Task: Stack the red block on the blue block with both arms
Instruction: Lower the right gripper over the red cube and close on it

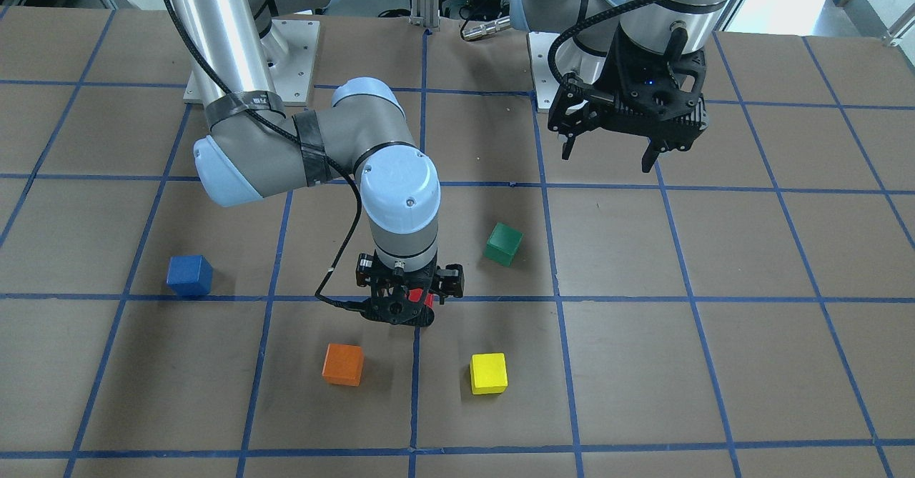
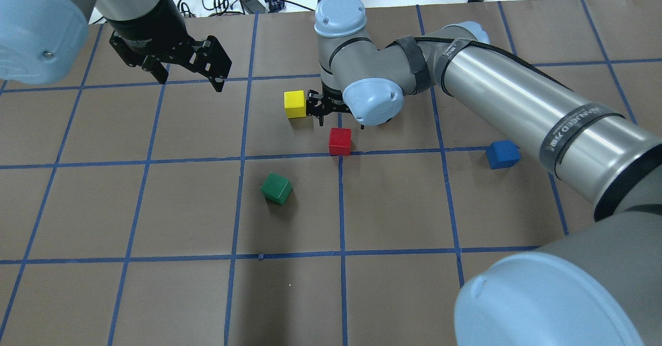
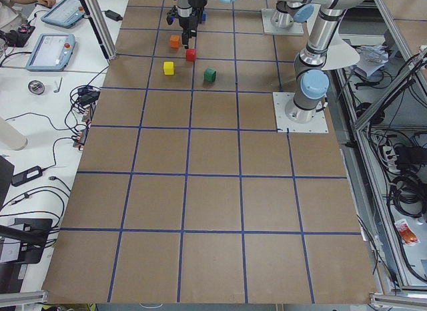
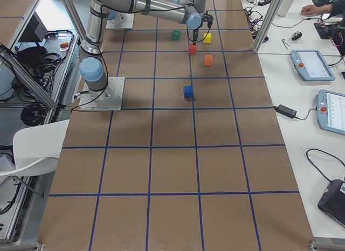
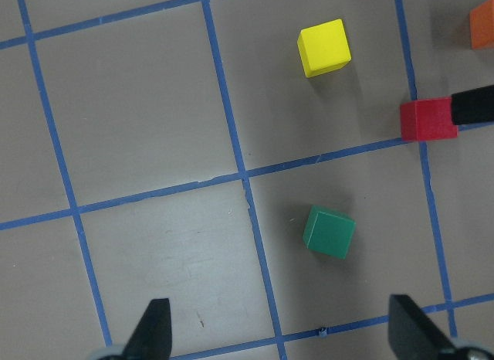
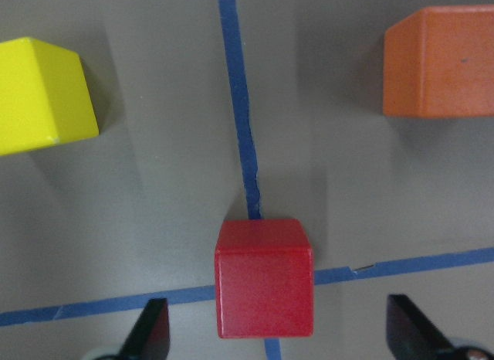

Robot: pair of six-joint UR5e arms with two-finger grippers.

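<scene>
The red block needs to be grabbed next by its opposite sides with my right gripper. Then it can be stacked onto the blue block [image 1: 189, 276].
The red block [image 6: 264, 276] sits on a blue tape crossing mid-table; it also shows in the overhead view [image 2: 340, 141]. My right gripper [image 6: 279, 335] is open and low over it, with one fingertip [image 6: 150, 333] on each side and neither touching. From the front [image 1: 409, 294] the gripper hides most of the block. The blue block [image 1: 189, 276] stands alone on the robot's right side, seen overhead too [image 2: 502, 154]. My left gripper [image 1: 611, 153] is open and empty, held high near its base.
A yellow block [image 1: 489, 373] and an orange block [image 1: 342, 364] sit just beyond the red one, on the operators' side. A green block [image 1: 502, 244] lies tilted towards the left arm. The brown table [image 1: 715, 364] carries a blue tape grid.
</scene>
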